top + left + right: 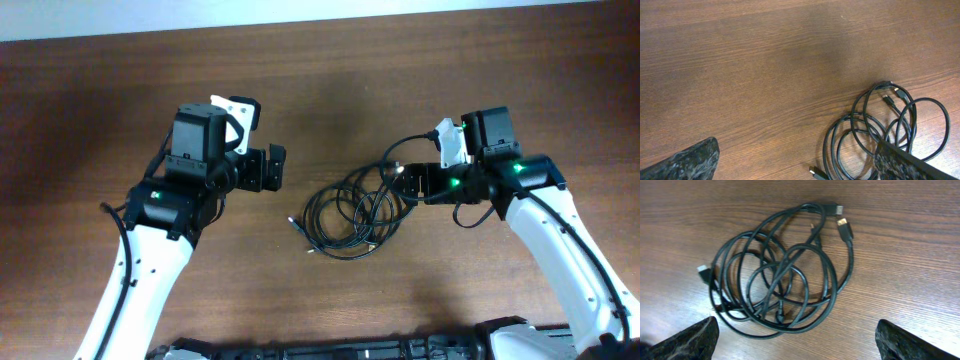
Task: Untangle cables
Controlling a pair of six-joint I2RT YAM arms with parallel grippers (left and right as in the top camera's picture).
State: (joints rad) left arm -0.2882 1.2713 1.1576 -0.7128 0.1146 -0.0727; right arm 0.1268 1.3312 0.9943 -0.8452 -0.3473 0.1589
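Note:
My right gripper grabs one black cable by its loop at the bundle's edge [404, 209] [834, 288] nearest that gripper next, which leaves the plugs free to untangle it.
The cables [358, 212] are thin black cords tangled in overlapping loops on the wooden table, with small plugs at their ends. My left gripper [262, 168] is open and empty, left of the bundle and apart from it. In the left wrist view the cables [880, 130] lie at the lower right, partly behind the right finger. My right gripper [421, 181] is open and empty at the bundle's right edge. In the right wrist view the cables [777, 275] lie just ahead of the spread fingers [797, 342], and a silver-tipped plug [703, 272] shows at the left.
The brown wooden table [330, 80] extends on all sides of the bundle. A dark fixture [340, 348] runs along the table's front edge between the two arm bases.

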